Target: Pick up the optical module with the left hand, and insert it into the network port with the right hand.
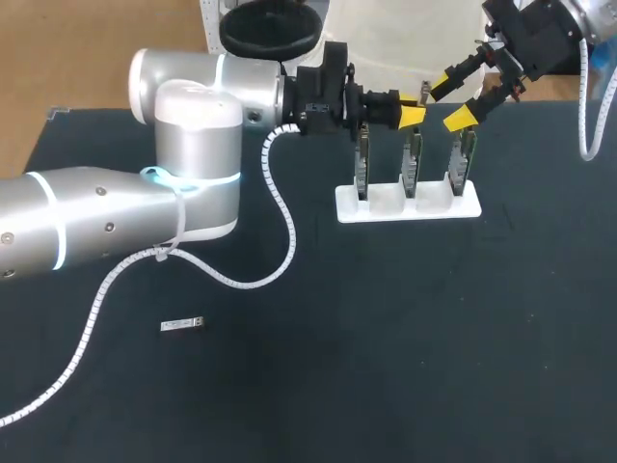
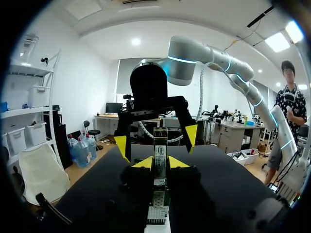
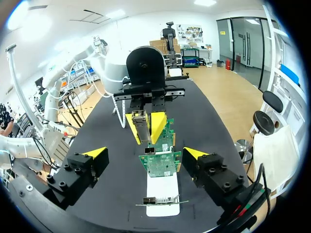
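Observation:
The yellow fingertips of the robot's left gripper already cover part of the optical module, so the right gripper should grab it next by the module's loose end [image 1: 424,89].
My left gripper [image 1: 412,116] hangs over the middle of three upright green network cards [image 1: 412,164], which stand in a white rack [image 1: 405,205]. It is shut on a small silver optical module [image 2: 160,148], held between its yellow tips. The right wrist view shows the module [image 3: 139,124] just above the cards [image 3: 163,162]. My right gripper [image 1: 453,99] faces the left one from the far right of the rack, fingers wide open and empty. In the left wrist view the right gripper [image 2: 155,140] straddles the space just beyond the module without touching it.
A small silver part [image 1: 183,325] lies flat on the black table [image 1: 386,338] at the front left. The left arm's white cable [image 1: 280,207] loops over the table beside the rack. The rack [image 3: 163,196] stands below my right gripper [image 3: 145,153].

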